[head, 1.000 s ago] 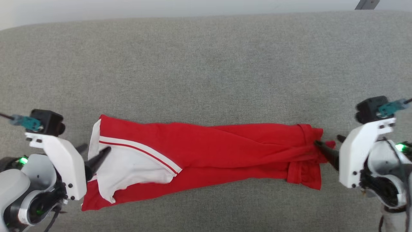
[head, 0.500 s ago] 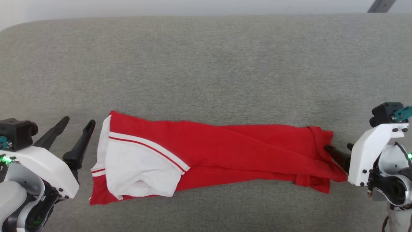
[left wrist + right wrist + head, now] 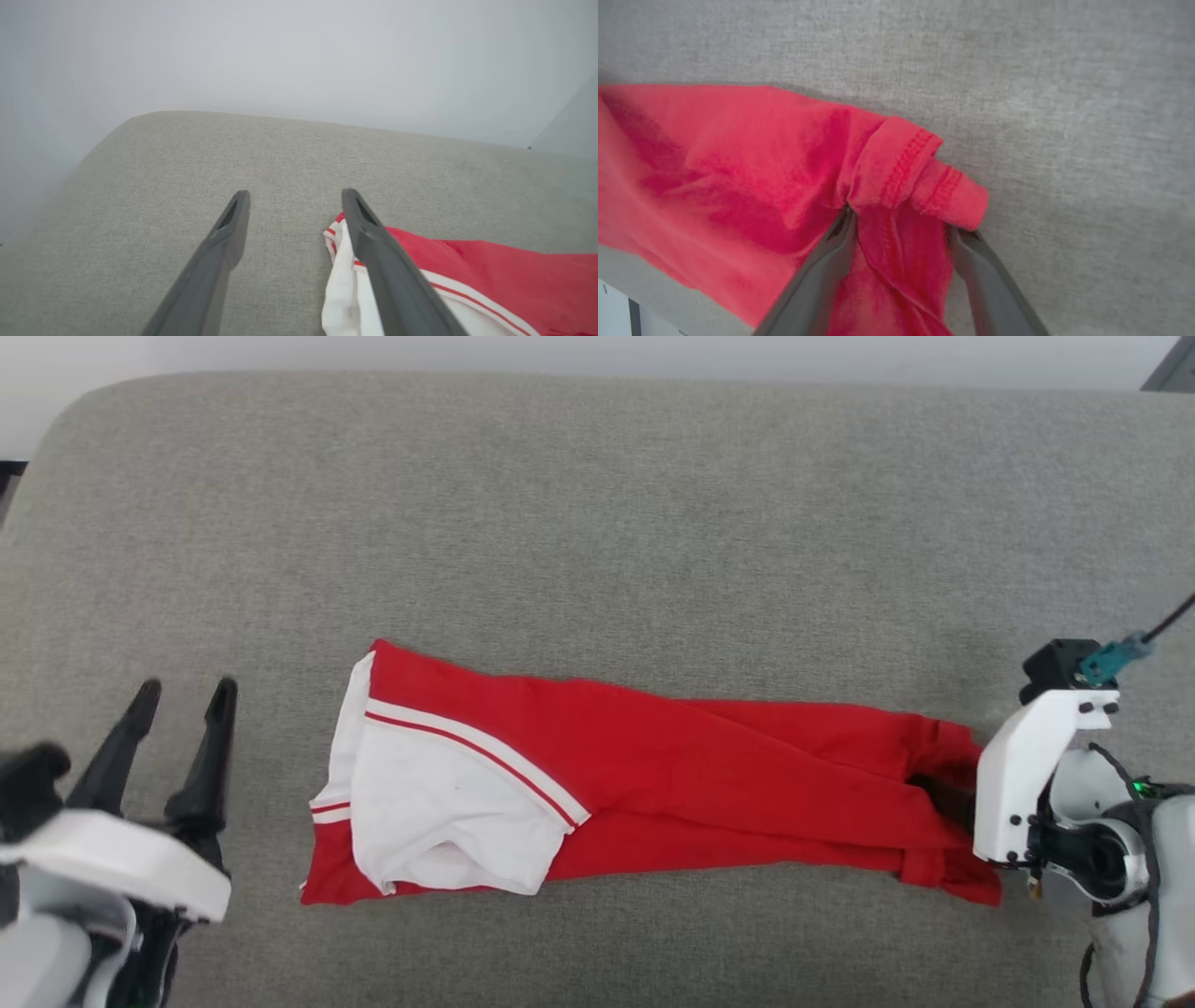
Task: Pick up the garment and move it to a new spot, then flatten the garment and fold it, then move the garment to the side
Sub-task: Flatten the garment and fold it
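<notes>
I should next fold the long red strip [image 3: 695, 773] into a compact bundle, so I should grab the garment's bunched hem with my right gripper.
The garment [image 3: 700, 775] lies as a long, narrow red strip across the grey cushion [image 3: 597, 523], its white sleeve [image 3: 439, 812] with striped trim at the left end. My left gripper [image 3: 186, 691] stands open a little left of that end, touching nothing; in the left wrist view its fingers [image 3: 295, 193] frame bare cushion, the garment [image 3: 490, 275] beside the right finger. My right gripper [image 3: 943, 798] is pushed into the garment's right end. In the right wrist view its fingers [image 3: 901, 221] stand apart with bunched red hem [image 3: 920, 158] between and over the tips.
The cushion's rounded far-left corner [image 3: 56, 439] drops off to a pale wall [image 3: 560, 350]. Bare grey fabric stretches behind the garment and in front of it. The cushion's near edge [image 3: 626, 275] shows at the lower left of the right wrist view.
My left gripper has come off the white sleeve end and swung clear to the left, fingers pointing away. My right gripper has pushed further into the right hem. The head camera has shifted.
</notes>
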Motion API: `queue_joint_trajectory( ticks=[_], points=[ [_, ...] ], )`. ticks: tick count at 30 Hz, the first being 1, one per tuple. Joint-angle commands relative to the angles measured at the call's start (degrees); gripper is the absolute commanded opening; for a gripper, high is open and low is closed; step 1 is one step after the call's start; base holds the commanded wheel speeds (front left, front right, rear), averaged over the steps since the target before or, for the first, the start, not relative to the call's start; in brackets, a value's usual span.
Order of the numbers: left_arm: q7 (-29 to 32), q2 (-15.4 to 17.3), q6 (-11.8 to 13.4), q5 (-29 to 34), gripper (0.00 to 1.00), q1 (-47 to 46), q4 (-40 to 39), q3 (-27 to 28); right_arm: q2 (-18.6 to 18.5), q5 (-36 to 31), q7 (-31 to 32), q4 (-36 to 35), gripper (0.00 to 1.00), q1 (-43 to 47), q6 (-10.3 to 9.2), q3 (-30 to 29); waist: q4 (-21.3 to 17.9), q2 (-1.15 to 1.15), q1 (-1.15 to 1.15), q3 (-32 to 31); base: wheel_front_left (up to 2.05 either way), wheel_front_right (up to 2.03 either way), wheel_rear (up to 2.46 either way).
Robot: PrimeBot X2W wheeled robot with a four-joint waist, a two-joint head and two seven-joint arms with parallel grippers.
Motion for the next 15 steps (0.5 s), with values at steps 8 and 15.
queue_joint_trajectory(
  ticks=[8,15],
  points=[
    [-0.34,-11.80,-7.71,10.67,1.00,10.74,2.30,14.61,-0.64,7.25,-0.13,1.31,0.00,-0.40,0.13,3.96,0.96,0.00,0.00,-1.66,0.00,0.00,0.00],
    [-0.35,-18.38,-11.55,15.71,1.00,15.45,3.86,21.41,-2.79,9.47,-0.81,-0.99,0.00,0.04,0.09,3.09,0.63,0.00,0.00,-3.34,0.00,0.00,0.00]
  ],
)
